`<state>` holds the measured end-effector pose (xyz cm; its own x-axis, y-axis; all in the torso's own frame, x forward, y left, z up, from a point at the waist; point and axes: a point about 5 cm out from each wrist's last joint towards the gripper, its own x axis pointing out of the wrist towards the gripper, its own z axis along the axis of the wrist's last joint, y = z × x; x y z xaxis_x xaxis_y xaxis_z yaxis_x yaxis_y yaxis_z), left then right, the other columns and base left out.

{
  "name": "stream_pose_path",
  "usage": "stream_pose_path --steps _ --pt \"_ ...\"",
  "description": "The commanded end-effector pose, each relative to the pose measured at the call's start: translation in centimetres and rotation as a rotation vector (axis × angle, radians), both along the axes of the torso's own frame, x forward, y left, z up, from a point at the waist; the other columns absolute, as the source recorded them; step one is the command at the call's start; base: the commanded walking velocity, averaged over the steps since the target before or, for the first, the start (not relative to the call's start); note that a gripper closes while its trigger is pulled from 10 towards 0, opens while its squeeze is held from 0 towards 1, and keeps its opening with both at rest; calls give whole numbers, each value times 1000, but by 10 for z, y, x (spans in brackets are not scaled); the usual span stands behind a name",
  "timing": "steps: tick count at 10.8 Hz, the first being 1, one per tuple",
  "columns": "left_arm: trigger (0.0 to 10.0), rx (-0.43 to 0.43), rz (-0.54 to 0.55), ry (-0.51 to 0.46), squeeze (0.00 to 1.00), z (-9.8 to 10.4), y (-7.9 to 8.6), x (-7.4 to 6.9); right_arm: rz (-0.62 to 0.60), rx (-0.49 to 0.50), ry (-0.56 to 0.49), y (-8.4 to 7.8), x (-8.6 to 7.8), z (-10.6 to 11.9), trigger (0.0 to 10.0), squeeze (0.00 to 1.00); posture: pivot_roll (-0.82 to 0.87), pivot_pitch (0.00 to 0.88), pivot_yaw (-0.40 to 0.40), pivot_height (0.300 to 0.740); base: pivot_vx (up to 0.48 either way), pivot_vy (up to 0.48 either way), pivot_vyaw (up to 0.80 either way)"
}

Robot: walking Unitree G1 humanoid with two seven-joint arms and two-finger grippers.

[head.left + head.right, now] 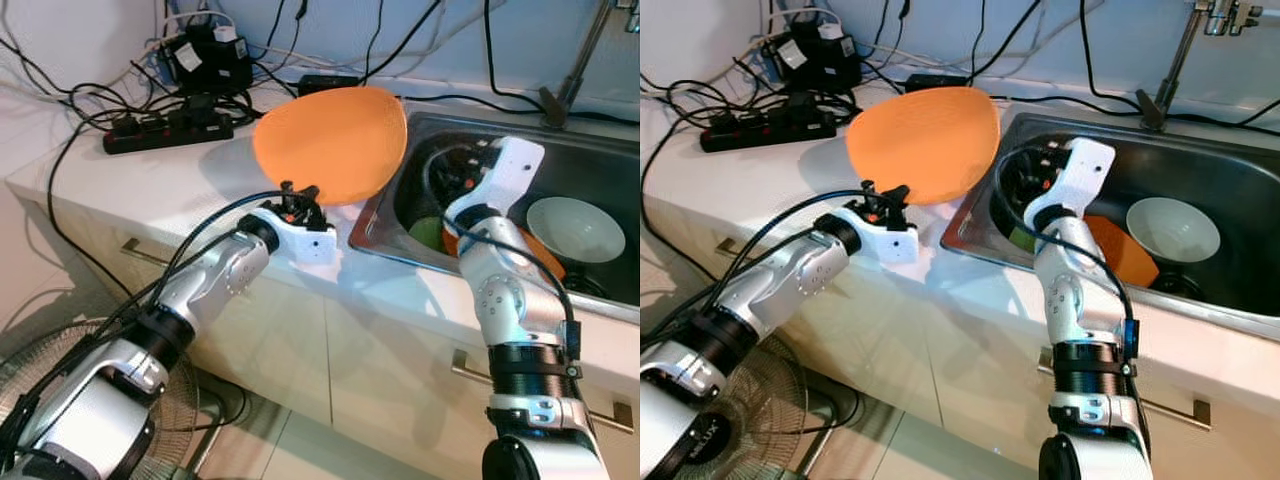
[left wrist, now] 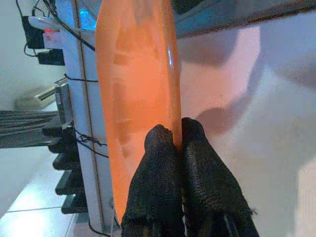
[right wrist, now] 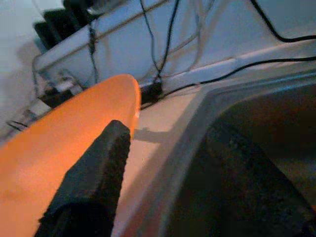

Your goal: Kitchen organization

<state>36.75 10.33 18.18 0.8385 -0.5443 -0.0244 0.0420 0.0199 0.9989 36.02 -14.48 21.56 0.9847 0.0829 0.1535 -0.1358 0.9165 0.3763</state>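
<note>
The orange plate (image 1: 332,142) should be gripped next by its thin rim (image 1: 396,163) with my right gripper, because the plate's broad side is far wider than my open fingers.
A large orange plate (image 1: 332,142) is held tilted above the white counter (image 1: 200,180), just left of the steel sink (image 1: 400,130). My left gripper (image 1: 300,195) is shut on the plate's lower rim; in the left wrist view both black fingertips (image 2: 158,143) pinch the plate's edge (image 2: 143,74). My right gripper (image 1: 455,172) hovers above the sink's left part, close to the plate's right edge. In the right wrist view its fingers (image 3: 96,177) stand open with nothing between them, one beside the plate's rim (image 3: 74,128). A white bowl (image 1: 574,228), an orange dish (image 1: 548,258) and a green item (image 1: 428,233) lie in the sink.
A black power strip (image 1: 168,130) and a tangle of cables (image 1: 200,60) occupy the counter's back left. The faucet (image 1: 575,60) stands behind the sink. Below the counter are cabinet fronts with handles (image 1: 140,252), and a floor fan (image 1: 60,400) at lower left.
</note>
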Motion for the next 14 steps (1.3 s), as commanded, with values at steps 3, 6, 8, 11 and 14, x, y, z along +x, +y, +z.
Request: stream_pose_path --steps 3,6,8,11,14 --pt "10000 -24 -24 -65 0 16 -4 -2 117 100 4 13 1 6 10000 1000 130 0 49 740 0 0 0" --pt "10000 -50 -75 -79 0 17 -12 -7 159 115 44 19 2 -1 10000 0 135 0 48 740 0 0 0" --pt "10000 -71 -97 -114 0 21 -16 -10 156 117 77 18 2 -8 10000 0 138 1 46 740 0 0 0" --pt "10000 -82 -120 -123 0 23 -21 -13 153 133 91 20 3 -11 10000 0 143 12 43 740 0 0 0" --pt "10000 -68 -122 -107 0 17 -22 -15 146 173 85 20 3 -8 0 0 144 14 43 740 0 0 0"
